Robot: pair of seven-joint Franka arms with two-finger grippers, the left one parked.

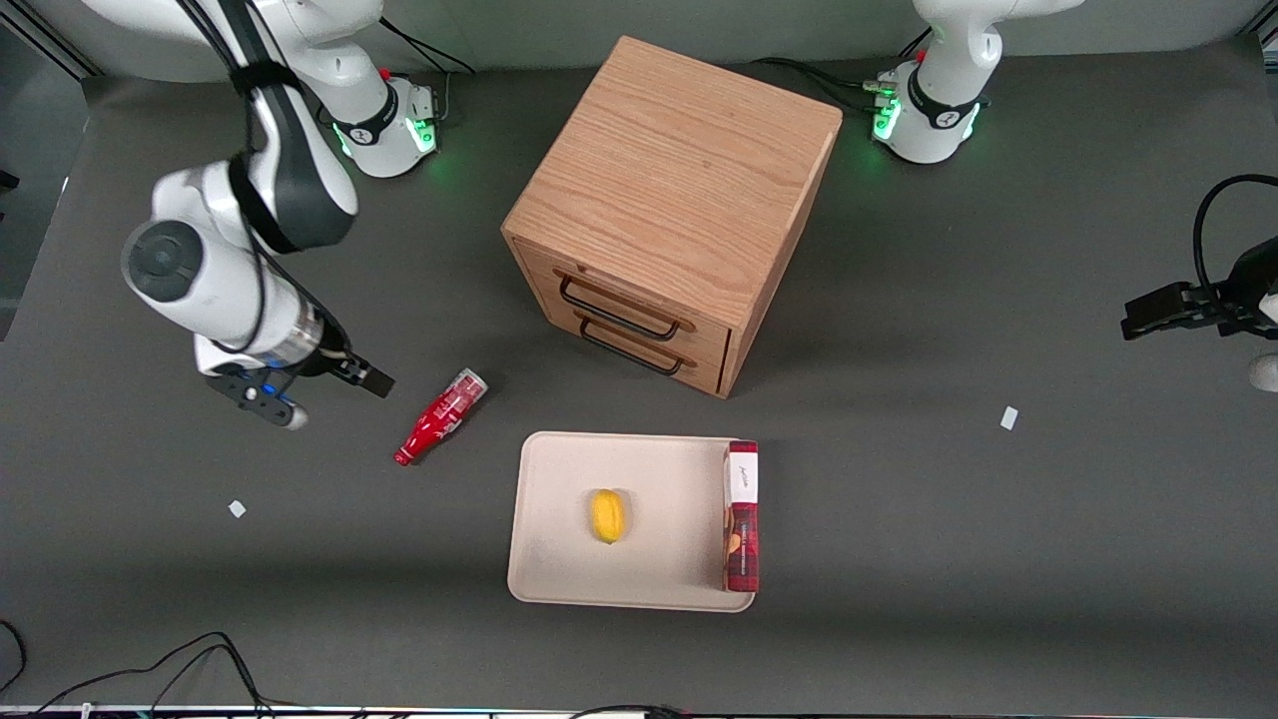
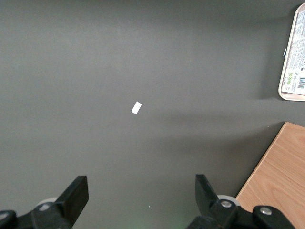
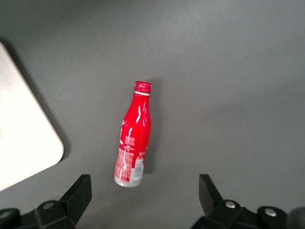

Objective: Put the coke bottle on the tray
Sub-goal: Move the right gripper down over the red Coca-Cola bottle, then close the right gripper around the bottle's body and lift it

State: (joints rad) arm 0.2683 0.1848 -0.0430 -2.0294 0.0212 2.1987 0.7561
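Note:
The coke bottle needs to go on the tray [image 1: 559,539]. My right gripper should next grab it by its labeled lower body [image 1: 455,399].
The coke bottle [image 1: 439,416] is slim and red with white lettering. It lies on its side on the dark table, silvery base toward the cabinet and capped neck nearer the front camera. It lies just off the beige tray [image 1: 559,539], toward the working arm's end. My right gripper [image 1: 324,394] hovers beside the bottle, further toward the working arm's end, open and empty. In the right wrist view the bottle [image 3: 133,143] lies just ahead of the wide-spread fingers of the gripper [image 3: 144,198], with a corner of the tray [image 3: 24,143] beside it.
A yellow lemon [image 1: 607,515] lies in the tray. A flat red box [image 1: 741,514] rests along the tray's rim at the parked arm's end. A wooden two-drawer cabinet [image 1: 679,200] stands farther from the camera. Small white scraps [image 1: 237,508] [image 1: 1008,417] lie on the table.

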